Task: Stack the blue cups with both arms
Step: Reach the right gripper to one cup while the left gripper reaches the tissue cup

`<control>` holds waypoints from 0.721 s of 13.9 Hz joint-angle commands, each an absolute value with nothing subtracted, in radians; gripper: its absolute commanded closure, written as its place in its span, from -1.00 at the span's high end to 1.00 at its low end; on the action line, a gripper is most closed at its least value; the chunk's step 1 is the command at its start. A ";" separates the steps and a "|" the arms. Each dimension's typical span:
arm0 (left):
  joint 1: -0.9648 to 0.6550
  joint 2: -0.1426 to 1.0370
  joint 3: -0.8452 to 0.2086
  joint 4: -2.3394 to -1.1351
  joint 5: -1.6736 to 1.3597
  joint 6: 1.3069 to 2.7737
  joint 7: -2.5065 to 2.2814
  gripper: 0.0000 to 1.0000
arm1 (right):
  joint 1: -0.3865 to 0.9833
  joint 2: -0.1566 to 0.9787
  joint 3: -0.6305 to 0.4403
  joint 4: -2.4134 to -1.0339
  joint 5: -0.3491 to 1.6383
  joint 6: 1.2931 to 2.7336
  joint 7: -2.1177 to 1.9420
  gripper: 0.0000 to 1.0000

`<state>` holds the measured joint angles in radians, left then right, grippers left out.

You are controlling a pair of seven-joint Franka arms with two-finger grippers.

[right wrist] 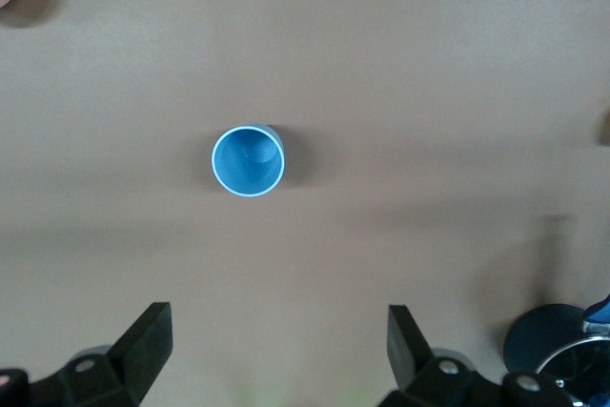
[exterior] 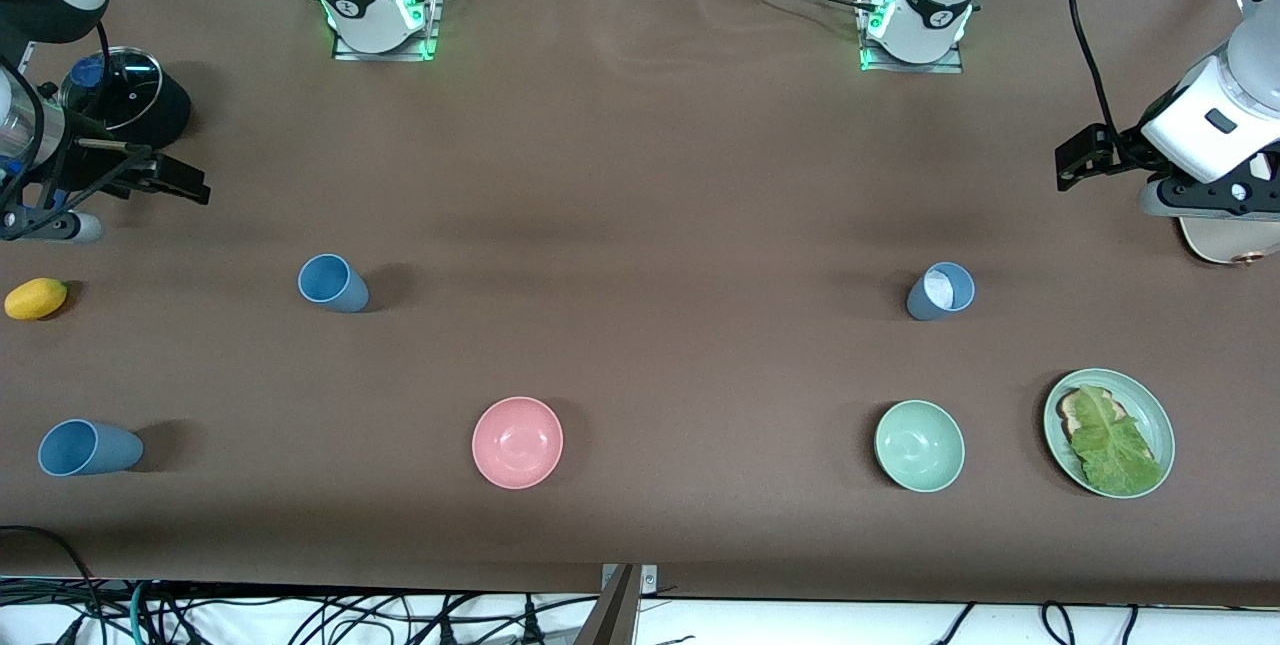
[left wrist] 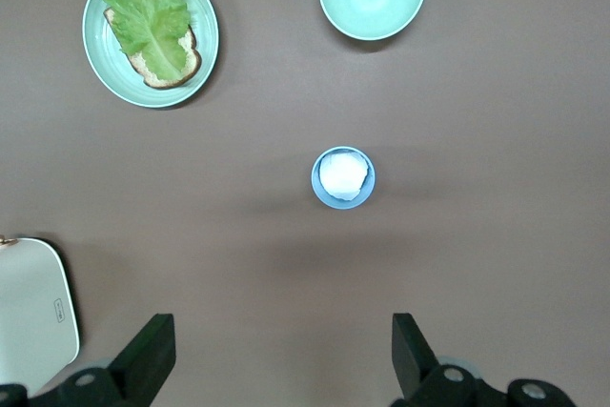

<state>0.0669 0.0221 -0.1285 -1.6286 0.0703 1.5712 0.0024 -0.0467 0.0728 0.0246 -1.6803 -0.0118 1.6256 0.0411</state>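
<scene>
My left gripper will next take hold of the blue cup holding something white [exterior: 938, 290] by its rim, so that it can stack the blue cups.
Three blue cups stand upright on the brown table. One blue cup [exterior: 333, 283] is toward the right arm's end and shows empty in the right wrist view [right wrist: 248, 161]. A second blue cup [exterior: 88, 448] stands nearer the front camera at that end. A third blue cup [exterior: 940, 291] toward the left arm's end holds something white, as the left wrist view [left wrist: 343, 177] shows. My right gripper [exterior: 175, 183] is open and empty in the air beside the black pot [exterior: 125, 105]; it shows open in its wrist view [right wrist: 279, 350]. My left gripper [exterior: 1082, 160] is open and empty in the air, also in its wrist view [left wrist: 281, 350].
A pink bowl [exterior: 517, 442] and a green bowl [exterior: 919, 445] sit near the front edge. A green plate [exterior: 1153, 410] holds bread with lettuce. A yellow fruit [exterior: 36, 298] lies at the right arm's end. A pale toaster [exterior: 1230, 245] stands under the left arm.
</scene>
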 commanded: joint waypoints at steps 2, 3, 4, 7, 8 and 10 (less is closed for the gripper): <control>0.075 0.035 -0.123 -1.638 0.046 1.569 0.020 1.00 | -0.061 0.090 0.037 -1.681 -0.014 1.615 0.031 1.00; 0.077 0.035 -0.124 -1.649 0.046 1.563 0.021 1.00 | -0.061 0.103 0.037 -1.689 -0.014 1.609 0.026 1.00; 0.080 0.038 -0.123 -1.655 0.046 1.563 0.026 1.00 | -0.061 0.135 0.037 -1.689 -0.014 1.609 0.025 1.00; 0.126 0.084 -0.123 -1.704 0.048 1.664 0.061 1.00 | -0.064 0.198 0.034 -1.735 -0.015 1.666 0.025 1.00; 0.150 0.118 -0.123 -1.726 0.045 1.734 0.090 1.00 | -0.063 0.215 0.034 -1.776 -0.018 1.719 0.025 1.00; 0.156 0.173 -0.124 -1.784 0.041 1.837 0.095 1.00 | -0.063 0.222 0.034 -1.912 -0.028 1.904 0.025 1.00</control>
